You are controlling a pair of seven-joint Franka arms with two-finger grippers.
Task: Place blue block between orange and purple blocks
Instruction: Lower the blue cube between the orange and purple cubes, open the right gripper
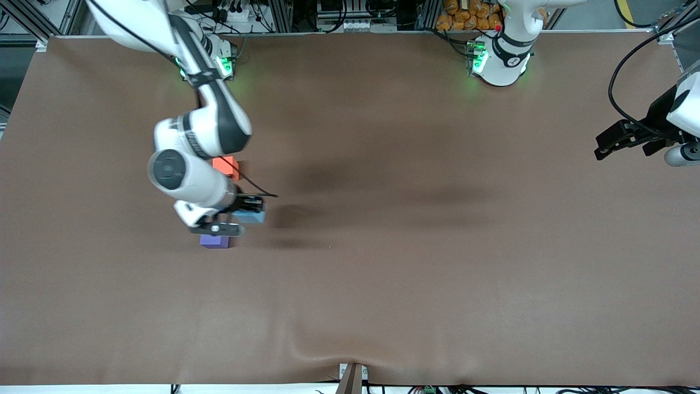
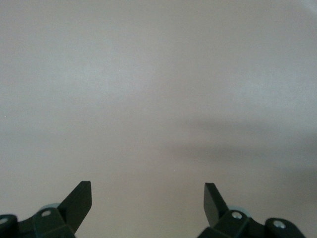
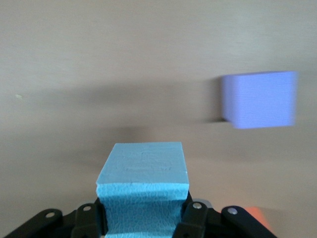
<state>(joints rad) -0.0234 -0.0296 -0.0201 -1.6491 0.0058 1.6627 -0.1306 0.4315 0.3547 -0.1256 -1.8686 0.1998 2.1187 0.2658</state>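
My right gripper needs to move the light blue block about 10 cm across, toward the gap between the orange and purple blocks, and lower it about 11 cm before it opens: the block hangs beside the line from orange block to purple block.
My right gripper (image 1: 247, 209) is shut on the light blue block (image 1: 255, 217), low over the table. It hangs beside the gap between the orange block (image 1: 226, 166) and the purple block (image 1: 214, 241), off toward the left arm's side of them. The orange block lies farther from the front camera and is partly hidden by the right arm. The purple block lies nearer, its top edge under the gripper. In the right wrist view the blue block (image 3: 143, 191) fills the jaws, with the purple block (image 3: 258, 99) and a sliver of the orange block (image 3: 257, 216) on the table. My left gripper (image 1: 623, 143) waits open and empty.
The brown table cover (image 1: 415, 262) is wrinkled near its front edge. The left wrist view shows only bare cover between the left gripper's (image 2: 147, 198) open fingers. Cables and equipment stand along the back edge by the arm bases.
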